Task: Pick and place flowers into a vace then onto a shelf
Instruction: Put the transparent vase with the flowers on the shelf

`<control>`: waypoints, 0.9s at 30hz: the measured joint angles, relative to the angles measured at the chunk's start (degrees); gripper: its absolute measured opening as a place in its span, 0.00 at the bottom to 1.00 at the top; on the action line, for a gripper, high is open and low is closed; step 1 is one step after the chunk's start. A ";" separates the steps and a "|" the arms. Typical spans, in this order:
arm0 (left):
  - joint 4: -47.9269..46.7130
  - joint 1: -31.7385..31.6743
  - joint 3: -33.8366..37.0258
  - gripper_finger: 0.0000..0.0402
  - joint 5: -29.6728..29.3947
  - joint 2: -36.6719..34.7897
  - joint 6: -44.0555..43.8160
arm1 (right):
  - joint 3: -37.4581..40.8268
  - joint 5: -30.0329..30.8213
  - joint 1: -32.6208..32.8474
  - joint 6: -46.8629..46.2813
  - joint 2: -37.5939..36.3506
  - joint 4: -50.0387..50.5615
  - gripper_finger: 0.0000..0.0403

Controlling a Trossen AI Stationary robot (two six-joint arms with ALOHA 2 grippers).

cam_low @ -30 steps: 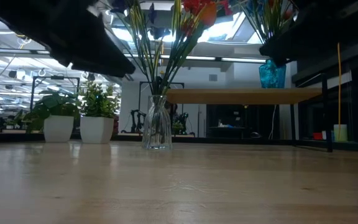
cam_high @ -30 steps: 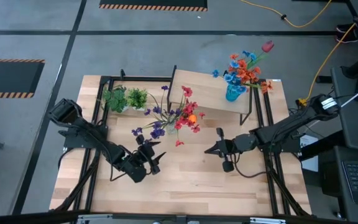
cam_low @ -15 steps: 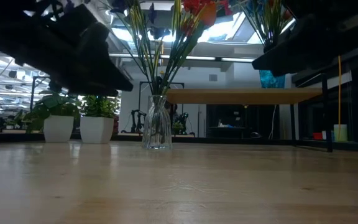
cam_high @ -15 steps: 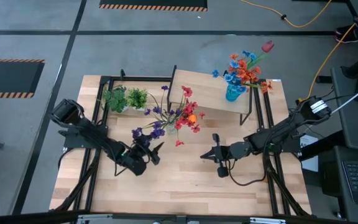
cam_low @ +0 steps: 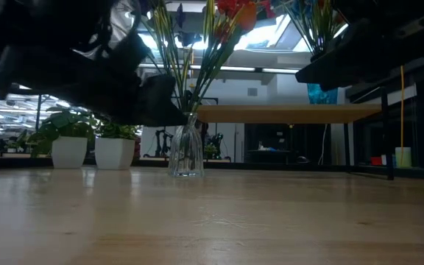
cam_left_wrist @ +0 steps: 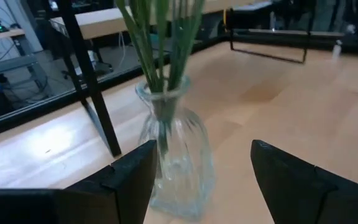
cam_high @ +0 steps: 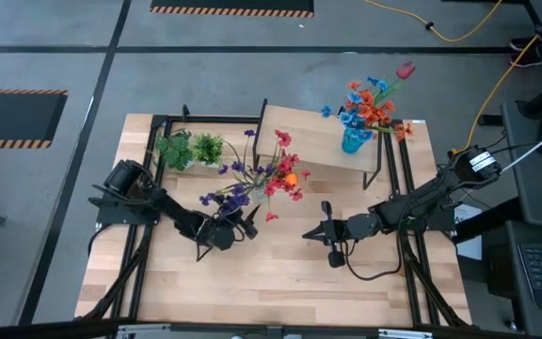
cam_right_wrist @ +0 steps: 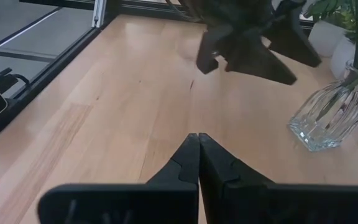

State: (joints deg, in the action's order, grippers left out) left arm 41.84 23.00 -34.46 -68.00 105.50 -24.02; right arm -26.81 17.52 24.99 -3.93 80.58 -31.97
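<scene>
My left gripper is to set the flower-filled vase onto the shelf, so it should grab the clear glass vase by its neck next.
A clear glass vase stands by its base on the wooden table and holds green-stemmed sprays with purple, red and orange blooms. My left gripper is open and level just in front of the vase, one finger to each side, touching nothing; in the high view my left gripper is below the blooms. My right gripper is shut and empty over the table's middle. A blue vase of flowers stands on the shelf.
Two potted green tufts stand at the far left of the table, also seen left of the vase in the low view. The shelf's black legs stand at the far right. Bare tabletop lies toward the near edge.
My left gripper has moved toward the far edge and right, closing in on the glass vase and dropping lower. My right gripper has shifted a little toward the table's left, then stopped. The vase and flowers have kept still.
</scene>
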 joint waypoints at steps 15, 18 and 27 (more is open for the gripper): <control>5.14 -6.46 -0.02 0.63 1.45 0.52 1.29 | 0.00 -0.02 0.00 1.39 0.00 0.53 0.00; 6.08 -7.82 -0.04 0.63 2.46 0.52 2.45 | 0.00 -0.03 -0.01 1.39 0.00 0.57 0.00; 6.89 -11.44 -0.04 0.63 8.94 0.52 2.74 | 0.00 -0.04 -0.02 1.58 0.00 0.57 0.00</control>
State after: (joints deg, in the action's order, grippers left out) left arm 48.73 11.56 -34.50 -59.07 106.02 -21.28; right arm -26.81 17.47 24.97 -2.35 80.58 -31.40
